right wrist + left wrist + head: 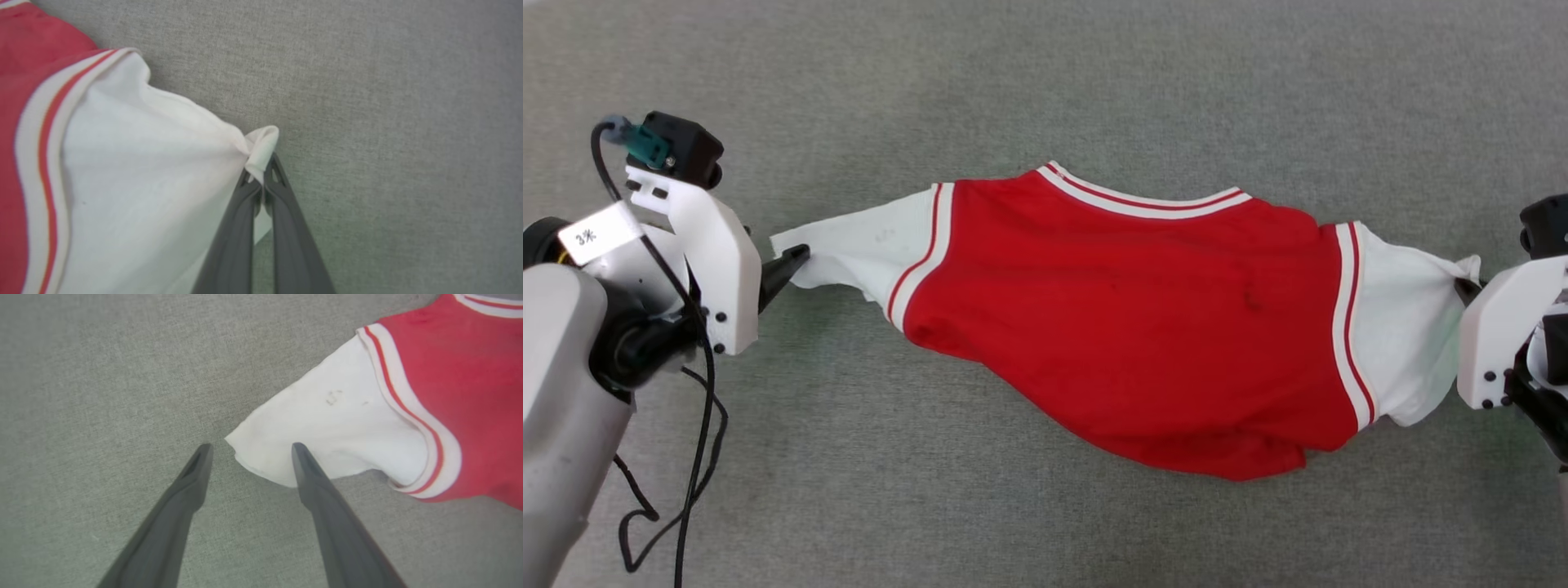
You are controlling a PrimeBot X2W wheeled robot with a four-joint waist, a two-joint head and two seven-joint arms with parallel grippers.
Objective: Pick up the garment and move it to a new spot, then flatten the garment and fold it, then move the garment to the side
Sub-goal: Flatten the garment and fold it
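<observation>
My left gripper is going to pinch the garment next by the narrow tip of its white sleeve [792, 251], because the red body [1130, 314] lies bunched up and still needs to be spread out flat.
The garment [1127, 318], a red jersey with white sleeves and striped collar, lies stretched sideways across the grey surface, plain red side up. My left gripper [248, 448] stands open at the tip of the left white sleeve [327, 428]; one finger overlaps the sleeve edge, the other is over bare surface. In the head view the left gripper [796, 260] touches that sleeve end. My right gripper [261, 173] is shut on the bunched cuff of the right sleeve [155, 183], and the right gripper [1468, 287] sits at the far right.
Grey fabric-like surface [1045, 90] extends all around the jersey. A black cable [698, 425] hangs from my left wrist at the lower left.
</observation>
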